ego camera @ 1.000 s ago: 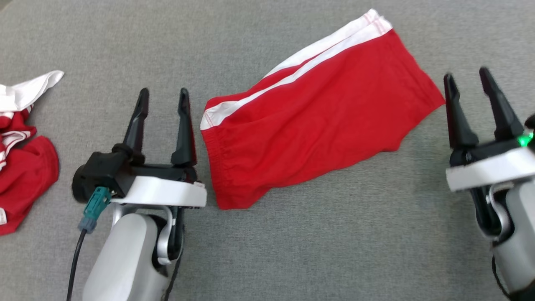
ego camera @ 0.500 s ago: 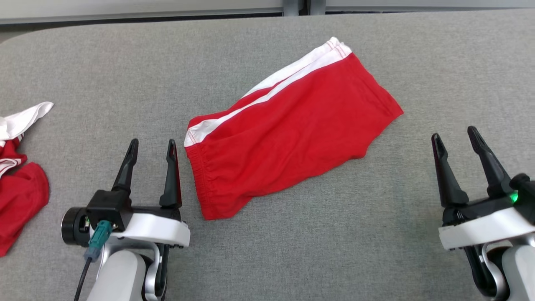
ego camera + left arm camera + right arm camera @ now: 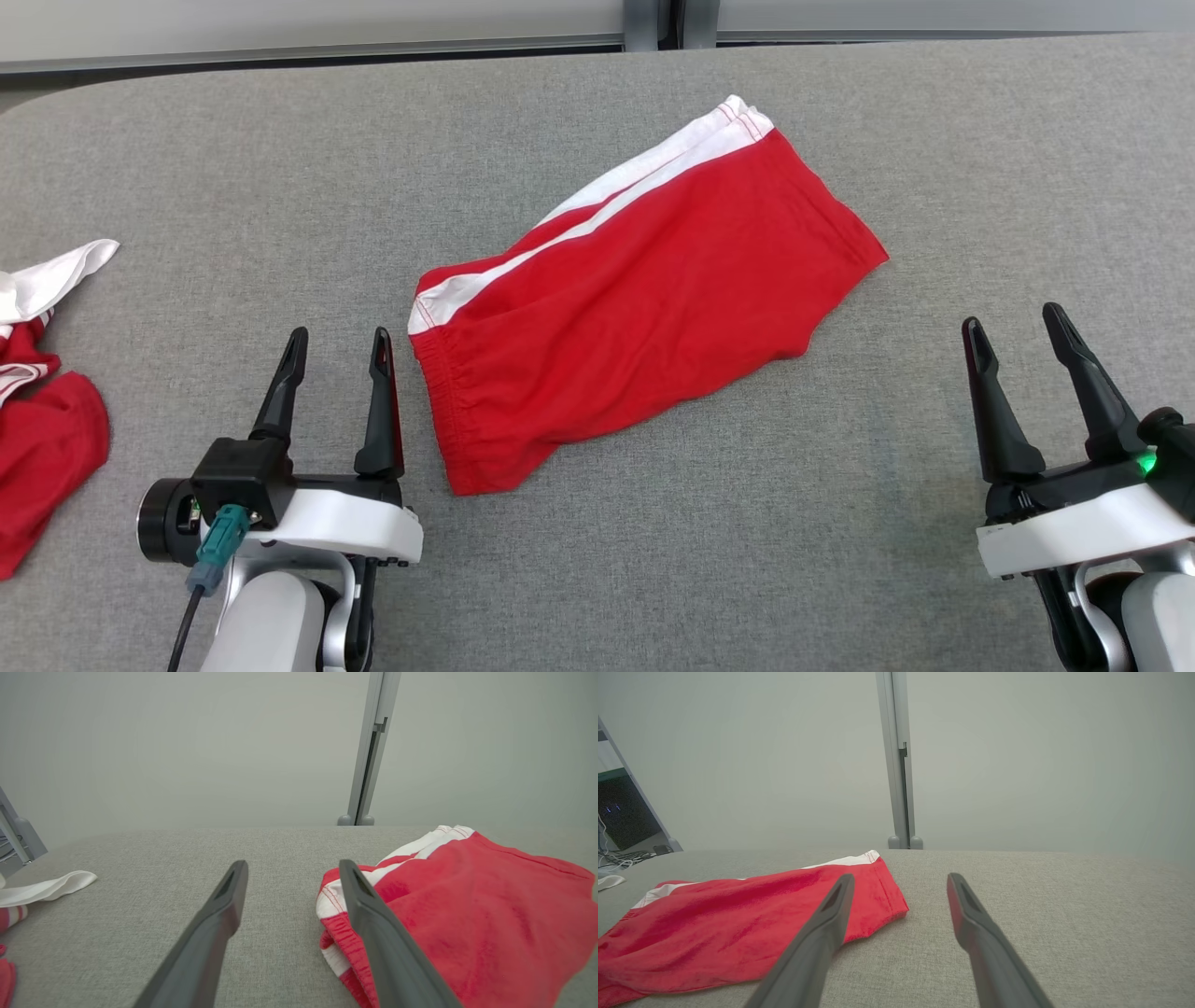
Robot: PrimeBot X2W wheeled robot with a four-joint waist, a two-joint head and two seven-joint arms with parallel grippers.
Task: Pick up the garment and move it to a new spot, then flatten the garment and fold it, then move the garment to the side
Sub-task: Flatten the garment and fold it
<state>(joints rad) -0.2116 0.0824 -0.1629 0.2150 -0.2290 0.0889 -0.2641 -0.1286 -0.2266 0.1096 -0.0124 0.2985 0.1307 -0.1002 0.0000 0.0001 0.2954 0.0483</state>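
Observation:
I should grab the shorts by the red hem corner (image 3: 876, 258) next with my right gripper, to fold the shorts' leg over toward the waistband (image 3: 450, 413).
The garment (image 3: 644, 299), red shorts with white side stripes, lies folded and slanted in the middle of the grey table (image 3: 280, 205). My left gripper (image 3: 339, 338) stands open just left of the waistband end, apart from it, with nothing between its fingers. My right gripper (image 3: 1014, 316) stands open to the lower right of the garment's hem corner, also apart from it. In the left wrist view the garment (image 3: 467, 914) lies right of my left gripper (image 3: 292, 872). The right wrist view shows the garment (image 3: 747, 924) left of my right gripper (image 3: 900, 881).
A crumpled red and white cloth (image 3: 42, 392) lies at the table's left edge and shows as the cloth (image 3: 42, 889) in the left wrist view. A grey post (image 3: 651, 21) stands behind the table's far edge, before a pale wall.
The head view has risen and tilted, so the table's far edge now shows. Both open grippers have drawn back toward me, away from the garment, which lies as before.

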